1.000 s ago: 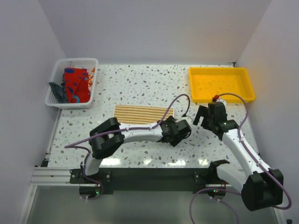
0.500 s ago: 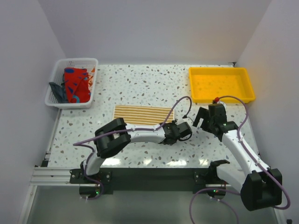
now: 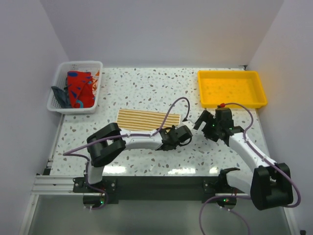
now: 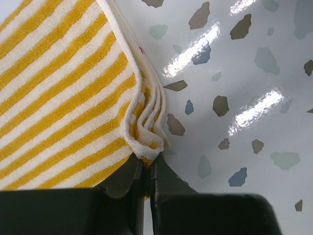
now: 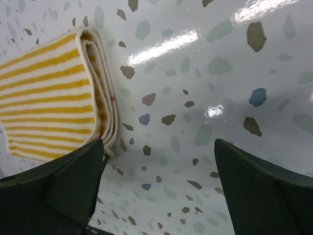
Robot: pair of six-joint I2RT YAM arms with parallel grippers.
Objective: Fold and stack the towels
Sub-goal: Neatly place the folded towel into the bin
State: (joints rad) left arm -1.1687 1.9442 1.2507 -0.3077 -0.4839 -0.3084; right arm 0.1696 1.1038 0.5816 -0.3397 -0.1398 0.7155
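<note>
The right gripper grabs the middle of the layered short end next, to keep the striped towel [image 3: 146, 119] folded for stacking in the tray.
A tan-and-white striped towel [image 3: 146, 119] lies folded in a long strip at the table's middle. My left gripper [image 3: 177, 134] sits at its near right corner. In the left wrist view the left gripper [image 4: 146, 164] is shut on that bunched corner of the striped towel [image 4: 63, 98]. My right gripper [image 3: 203, 121] hovers open just right of the towel's right end. In the right wrist view the striped towel's folded edge [image 5: 54, 98] lies beside the left finger, and nothing is between the fingers of the right gripper [image 5: 159, 147]. More towels, red-orange and blue [image 3: 79, 90] and dark blue-grey [image 3: 59, 95], are heaped in the basket.
A white mesh basket [image 3: 78, 63] stands at the back left corner. A yellow plastic tray [image 3: 232, 73] stands at the back right with nothing in it. Both arms' cables loop over the speckled table [image 3: 146, 88].
My left gripper has shut on the striped towel's near right corner and shifted slightly left. My right gripper has moved left and closer to the towel's right end, still open.
</note>
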